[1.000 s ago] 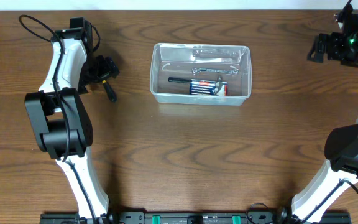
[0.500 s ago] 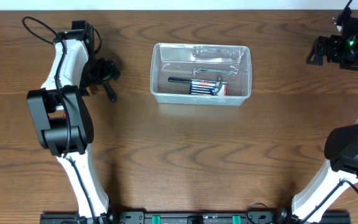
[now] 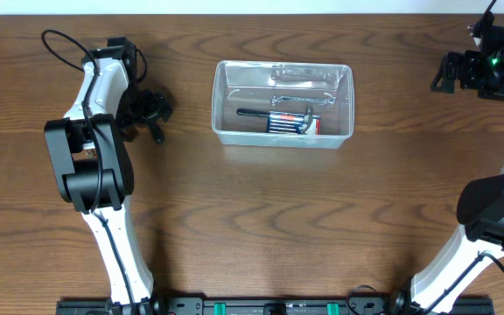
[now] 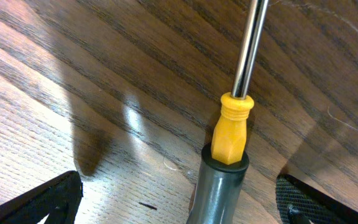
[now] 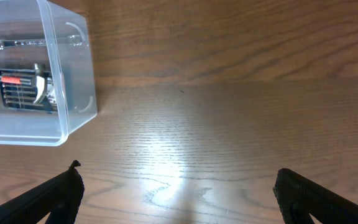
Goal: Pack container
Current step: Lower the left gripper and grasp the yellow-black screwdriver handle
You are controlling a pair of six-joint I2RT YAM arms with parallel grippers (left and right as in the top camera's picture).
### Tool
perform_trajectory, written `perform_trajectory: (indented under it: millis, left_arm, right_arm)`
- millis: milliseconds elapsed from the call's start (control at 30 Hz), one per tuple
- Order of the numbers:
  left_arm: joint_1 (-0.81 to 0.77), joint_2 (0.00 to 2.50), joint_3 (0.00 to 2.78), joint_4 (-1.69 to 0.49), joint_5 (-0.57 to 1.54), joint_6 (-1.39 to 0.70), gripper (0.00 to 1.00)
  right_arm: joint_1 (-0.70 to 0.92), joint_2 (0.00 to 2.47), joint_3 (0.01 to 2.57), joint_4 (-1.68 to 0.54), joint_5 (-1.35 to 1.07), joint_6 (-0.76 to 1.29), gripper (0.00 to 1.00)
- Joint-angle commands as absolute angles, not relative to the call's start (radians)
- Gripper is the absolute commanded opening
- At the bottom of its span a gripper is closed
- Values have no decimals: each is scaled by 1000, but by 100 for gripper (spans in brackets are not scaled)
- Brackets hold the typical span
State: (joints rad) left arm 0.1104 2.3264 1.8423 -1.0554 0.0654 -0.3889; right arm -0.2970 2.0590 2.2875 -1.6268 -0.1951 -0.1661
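Observation:
I should close my left gripper on the dark handle (image 4: 216,194) now. My fingers meet their shadows on the wood on either side of it, so they would hold it.
The container (image 3: 221,103) is a clear plastic tub at the table's upper middle. It holds a silver wrench (image 3: 303,98), a black-handled tool (image 3: 254,113) and a small bit case (image 3: 292,123). It also shows at the left of the right wrist view (image 5: 73,81). A screwdriver (image 4: 231,130) with a dark handle, yellow collar and steel shaft lies on the wood left of the tub (image 3: 157,134). My left gripper (image 3: 153,112) is open, and in the left wrist view (image 4: 179,190) its fingers straddle the handle without touching it. My right gripper (image 3: 449,72) is open and empty at the far right, also seen in the right wrist view (image 5: 176,186).
The brown wooden table (image 3: 269,219) fills the view. The left arm's body (image 3: 90,157) stands left of the screwdriver and its cable (image 3: 59,39) loops at the back left. The table's far edge (image 3: 261,12) runs behind the tub.
My left arm has moved down a little, lowering its open gripper over the screwdriver. The screwdriver, the tub and the right arm have not moved.

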Motion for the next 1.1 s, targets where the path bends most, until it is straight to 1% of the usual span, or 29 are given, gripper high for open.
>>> perform_trajectory:
  millis: [0, 33, 200, 233, 333, 400, 533, 867, 900, 1000, 1067]
  left_arm:
    - [112, 2373, 1845, -1065, 41, -390, 99]
    - [112, 2373, 1845, -1065, 40, -390, 99]
    - [112, 2373, 1845, -1068, 41, -390, 76]
    - [112, 2373, 1845, -1071, 41, -390, 73]
    - [112, 2373, 1845, -1079, 41, -390, 68]
    - [112, 2373, 1845, -1079, 41, -390, 62]
    - [112, 2373, 1845, -1079, 41, -390, 40]
    - [112, 2372, 1845, -1077, 40, -390, 39]
    - [112, 2372, 1845, -1076, 40, -390, 38]
    - [112, 2372, 1845, -1072, 40, -390, 29]
    - [112, 2372, 1845, -1071, 40, -390, 29]
  right_arm:
    - [-300, 2062, 2294, -1631, -210, -182, 99]
    - [-300, 2062, 2294, -1631, -210, -185, 99]
    - [-300, 2062, 2294, -1631, -210, -188, 99]
    - [-300, 2062, 2294, -1631, -210, -188, 99]
    - [-300, 2062, 2294, -1631, -210, -188, 99]
    - [-300, 2062, 2294, -1631, -210, -189, 99]
    - [-300, 2062, 2294, -1631, -210, -193, 99]
    - [-300, 2062, 2294, -1631, -210, -196, 99]
    - [-300, 2062, 2294, -1631, -210, -196, 99]
    - [-300, 2062, 2294, -1631, -210, -196, 99]
    - [-300, 2062, 2294, -1631, -210, -196, 99]
